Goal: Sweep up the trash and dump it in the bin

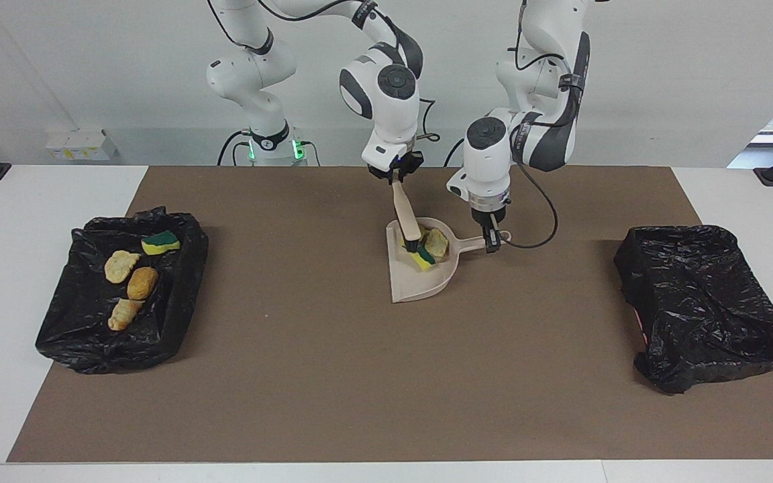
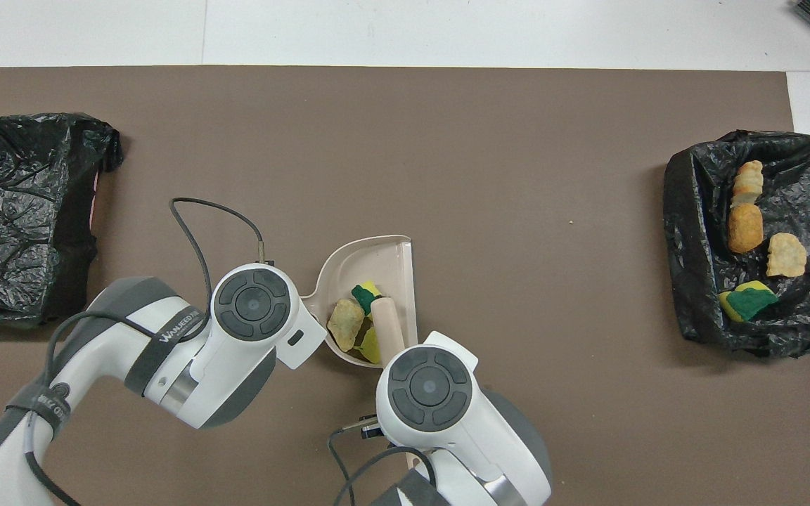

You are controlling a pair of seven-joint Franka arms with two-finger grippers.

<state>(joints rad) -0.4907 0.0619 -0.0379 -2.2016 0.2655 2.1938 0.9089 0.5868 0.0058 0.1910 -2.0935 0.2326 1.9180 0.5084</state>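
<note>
The brush head [image 2: 387, 327] is standing in the dustpan [image 2: 384, 256], so my right gripper has to take the brush about 7 cm down and about 6 cm back toward my base, to the brown mat, before it lets go.
A beige dustpan [image 1: 420, 282] [image 2: 384, 256] lies flat mid-table, mouth pointing to my right. In it rest bits of trash: a tan chunk [image 1: 436, 243] [image 2: 345, 323] and a yellow-green sponge bit [image 1: 423, 258] [image 2: 363, 292]. My left gripper [image 1: 492, 240] is shut on the dustpan's handle [image 1: 472, 245]. My right gripper [image 1: 396, 176] is shut on the beige brush [image 1: 405, 218] [image 2: 389, 323], whose head stands in the pan against the trash. At the right arm's end of the table, a black-lined bin [image 1: 178, 322] [image 2: 686, 211] holds several more scraps, among them a green-faced sponge [image 1: 160, 241] [image 2: 748, 302].
A second bin wrapped in a black bag [image 1: 702, 302] [image 2: 18, 211] stands at the left arm's end of the table. A black cable [image 1: 541, 228] [image 2: 197, 225] loops from the left hand over the brown mat [image 1: 333, 376].
</note>
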